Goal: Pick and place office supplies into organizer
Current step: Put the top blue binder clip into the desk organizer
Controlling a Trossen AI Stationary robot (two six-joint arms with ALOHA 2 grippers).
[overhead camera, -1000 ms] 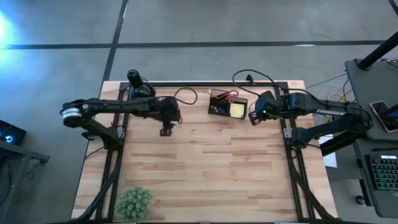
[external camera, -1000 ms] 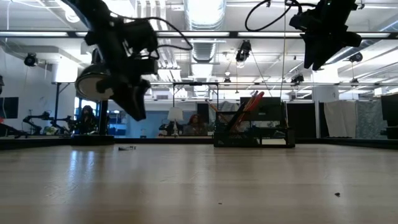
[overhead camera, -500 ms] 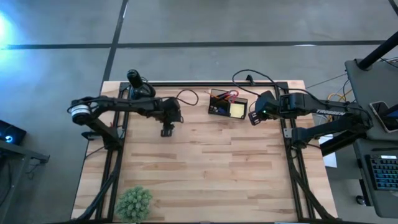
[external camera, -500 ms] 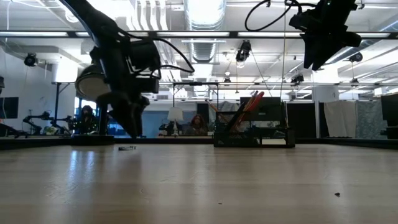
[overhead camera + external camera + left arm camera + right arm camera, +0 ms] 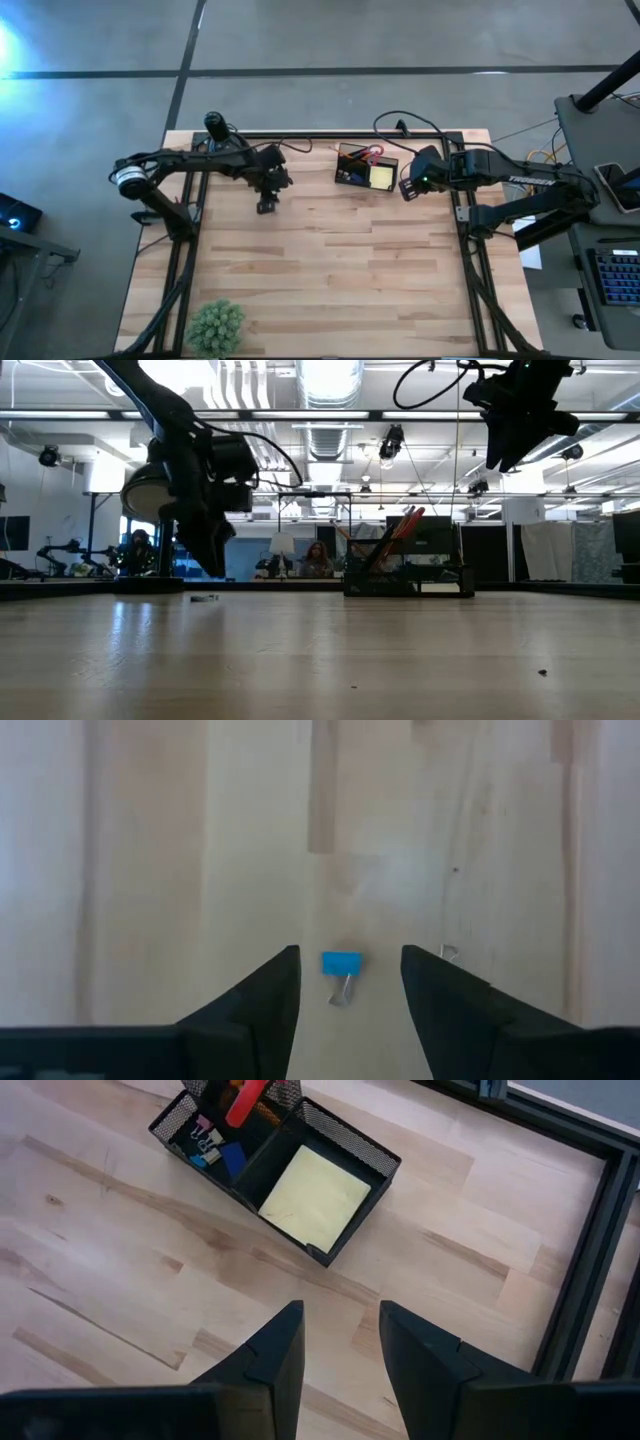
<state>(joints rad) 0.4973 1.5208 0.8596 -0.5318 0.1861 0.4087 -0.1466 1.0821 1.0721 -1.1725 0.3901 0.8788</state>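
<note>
The left gripper isn't ready to close yet: wood shows between its raised fingers and the small blue binder clip [image 5: 341,963]. It should go lower first, then close.
A small blue binder clip [image 5: 341,963] with wire handles lies flat on the wood, also seen as a small piece [image 5: 204,597] in the low view. My left gripper [image 5: 348,965] [image 5: 267,204] hovers over it, open, one finger on each side, touching nothing. The black mesh organizer [image 5: 365,167] [image 5: 270,1165] stands near the table's far edge. It holds a yellow sticky-note pad [image 5: 315,1198], red scissor handles [image 5: 250,1100] and small clips [image 5: 210,1145]. My right gripper [image 5: 340,1325] [image 5: 407,188] waits open, up in the air to the organizer's right.
A round black object with an upright knob [image 5: 213,124] stands at the far left corner. A green plant [image 5: 216,325] sits at the near left edge. A black cable [image 5: 300,155] loops between my left arm and the organizer. Bare wood [image 5: 340,270] fills the middle.
My left gripper has come down closer to the table and drifted a little toward the far edge, staying over the blue clip. The clip has not moved.
</note>
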